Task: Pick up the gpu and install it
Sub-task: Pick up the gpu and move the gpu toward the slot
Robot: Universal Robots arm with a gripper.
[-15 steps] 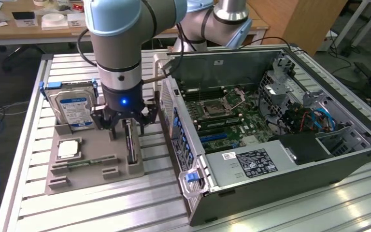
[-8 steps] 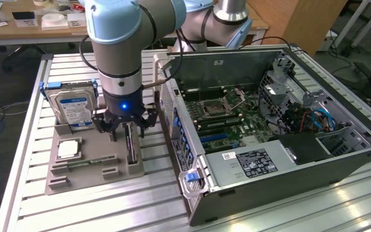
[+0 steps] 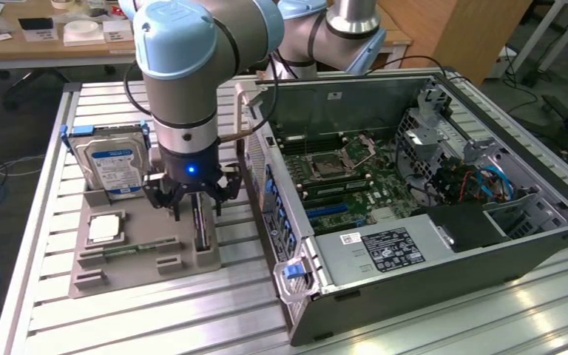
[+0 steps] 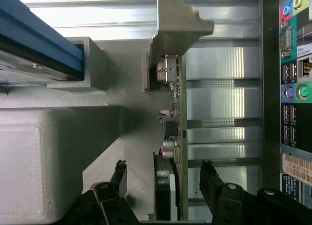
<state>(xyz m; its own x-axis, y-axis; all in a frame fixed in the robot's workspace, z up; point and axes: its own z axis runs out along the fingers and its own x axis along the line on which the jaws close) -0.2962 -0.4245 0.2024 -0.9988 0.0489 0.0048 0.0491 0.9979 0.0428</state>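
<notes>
The GPU's lower edge stands down in the tray's slot [image 3: 206,255], so I should reach the GPU and grab it by its free upper edge [image 3: 198,198].
The gpu [image 3: 202,231] stands on its edge in a slot of the grey holder tray [image 3: 116,277], close to the computer case. In the wrist view the gpu [image 4: 177,132] is seen edge-on, with its grey metal end bracket [image 4: 178,25] at the far end and a dark fan side facing one finger. My gripper [image 3: 193,208] hangs directly over the card. The gripper [image 4: 163,172] is open, with one black fingertip [image 4: 119,172] on each side of the card and a gap between each pad and the card. Nothing is held.
The open computer case [image 3: 521,244] lies at the exterior view's right with its motherboard [image 3: 343,174] exposed. The tray also carries a hard drive [image 3: 112,166], a processor [image 3: 104,228] and a memory stick [image 3: 136,250]. The case's rear port panel [image 4: 295,88] is close beside the card.
</notes>
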